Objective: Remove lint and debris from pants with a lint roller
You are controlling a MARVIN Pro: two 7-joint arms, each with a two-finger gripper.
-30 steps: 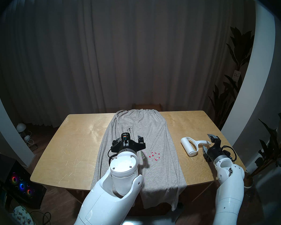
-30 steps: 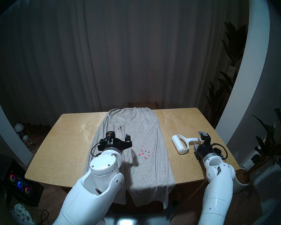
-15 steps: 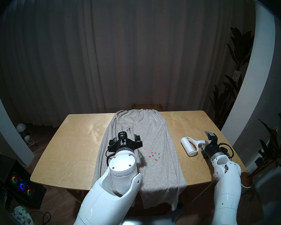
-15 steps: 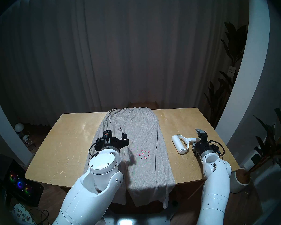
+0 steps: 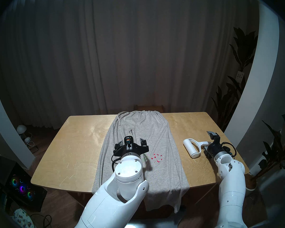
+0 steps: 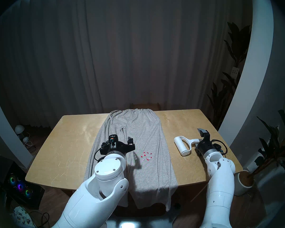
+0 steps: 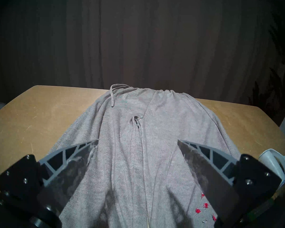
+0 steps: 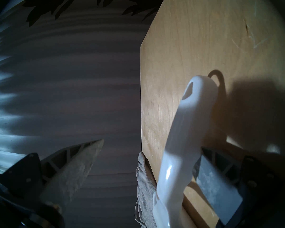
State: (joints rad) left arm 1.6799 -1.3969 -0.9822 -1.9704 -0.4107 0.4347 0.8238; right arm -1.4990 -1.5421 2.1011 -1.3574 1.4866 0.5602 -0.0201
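I should next pick up the white lint roller by its handle point(image 5: 204, 143) with my right gripper. Then it can roll the red-pink scraps off the light grey pants point(image 5: 152, 132).
The light grey pants point(image 5: 152, 132) lie lengthwise on the wooden table point(image 5: 82, 140), waist at the far edge, legs hanging over the near edge. A ring of red-pink scraps point(image 5: 157, 157) sits on the right leg; it also shows in the left wrist view point(image 7: 204, 206). My left gripper point(image 5: 131, 141) is open and empty above the pants' middle, left of the scraps. The white lint roller point(image 5: 192, 148) lies on the table right of the pants. My right gripper point(image 5: 208, 141) is open, its fingers on either side of the roller's handle point(image 8: 187, 132), which rests against one finger.
A potted plant point(image 5: 252, 181) stands off the table's right front corner. A chair back point(image 5: 149, 107) shows behind the far edge. A computer case with lit fans point(image 5: 21, 188) and a small lamp point(image 5: 21, 129) are on the floor at left.
My right gripper has slid farther in along the roller's handle, still open. My left gripper shifted left, then back right above the pants. The roller and scraps have not moved.
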